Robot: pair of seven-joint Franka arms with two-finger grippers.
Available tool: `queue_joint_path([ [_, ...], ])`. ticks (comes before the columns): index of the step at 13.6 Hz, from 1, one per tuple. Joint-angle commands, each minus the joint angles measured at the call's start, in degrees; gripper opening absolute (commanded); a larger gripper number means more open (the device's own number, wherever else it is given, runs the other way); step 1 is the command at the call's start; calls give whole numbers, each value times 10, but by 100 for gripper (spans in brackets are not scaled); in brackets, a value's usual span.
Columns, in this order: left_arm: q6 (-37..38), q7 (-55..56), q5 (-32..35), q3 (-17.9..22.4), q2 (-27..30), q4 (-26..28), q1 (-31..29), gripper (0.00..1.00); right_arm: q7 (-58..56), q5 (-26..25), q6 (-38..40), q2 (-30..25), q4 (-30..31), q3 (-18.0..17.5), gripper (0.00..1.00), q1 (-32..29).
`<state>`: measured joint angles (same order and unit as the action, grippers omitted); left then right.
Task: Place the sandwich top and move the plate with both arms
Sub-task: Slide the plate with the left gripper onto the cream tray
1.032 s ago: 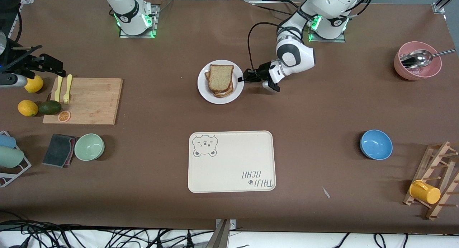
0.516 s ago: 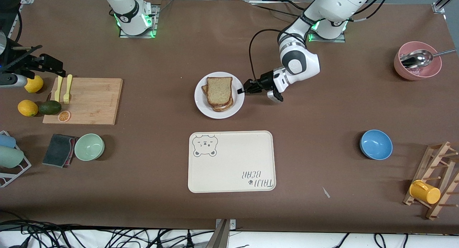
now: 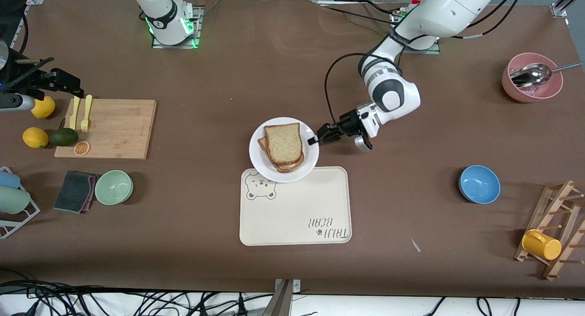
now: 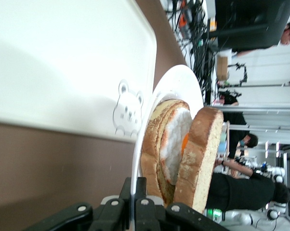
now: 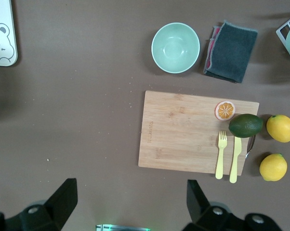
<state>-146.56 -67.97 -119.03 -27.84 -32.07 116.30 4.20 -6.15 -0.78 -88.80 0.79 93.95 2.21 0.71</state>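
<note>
I should move the plate (image 3: 260, 163) toward the tray with my left gripper before letting go, because the plate hangs over the tray's edge nearest my base, still up above the bare table.
The white plate (image 3: 260, 163) carries a stacked sandwich, with the speckled sandwich top (image 3: 283, 143) lying on the pile. My left gripper (image 3: 315, 140) is shut on the plate's rim at the left arm's side. The plate overlaps the edge of the cream bear tray (image 3: 295, 211) that lies farthest from the front camera, by the bear print. In the left wrist view the jaws pinch the thin rim (image 4: 171, 82), and the sandwich top (image 4: 198, 154) leans over an egg-topped slice (image 4: 176, 139). My right gripper (image 5: 130, 199) waits open, high over bare table near its base.
A wooden cutting board (image 3: 107, 128) with yellow fork, knife, avocado and lemons lies at the right arm's end, near a green bowl (image 3: 114, 187) and grey cloth. A blue bowl (image 3: 479, 184), a pink bowl with spoon (image 3: 530, 78) and a mug rack (image 3: 557, 229) stand at the left arm's end.
My left gripper has carried the plate with the sandwich toward the front camera, from the table's middle to the tray's edge. The right arm has not moved.
</note>
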Motion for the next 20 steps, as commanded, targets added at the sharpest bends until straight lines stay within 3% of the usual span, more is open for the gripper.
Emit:
queue_joint_path([
  [1,-6,-2,-17,17,-36,-62,1,0,6,2,12,1,-10,-6,100,-8],
  [8,-72,15,17,39,-142,-212,16,0,6,2,12,2,-10,-6,100,-8],
  [12,-76,49,53,55,-185,-266,34,0,7,2,12,2,-10,-6,100,-8],
  [15,-76,57,53,91,-201,-281,69,0,6,2,12,1,-10,-6,100,-8],
  [20,-75,53,53,92,-215,-282,71,0,6,2,12,1,-10,-6,100,-8],
])
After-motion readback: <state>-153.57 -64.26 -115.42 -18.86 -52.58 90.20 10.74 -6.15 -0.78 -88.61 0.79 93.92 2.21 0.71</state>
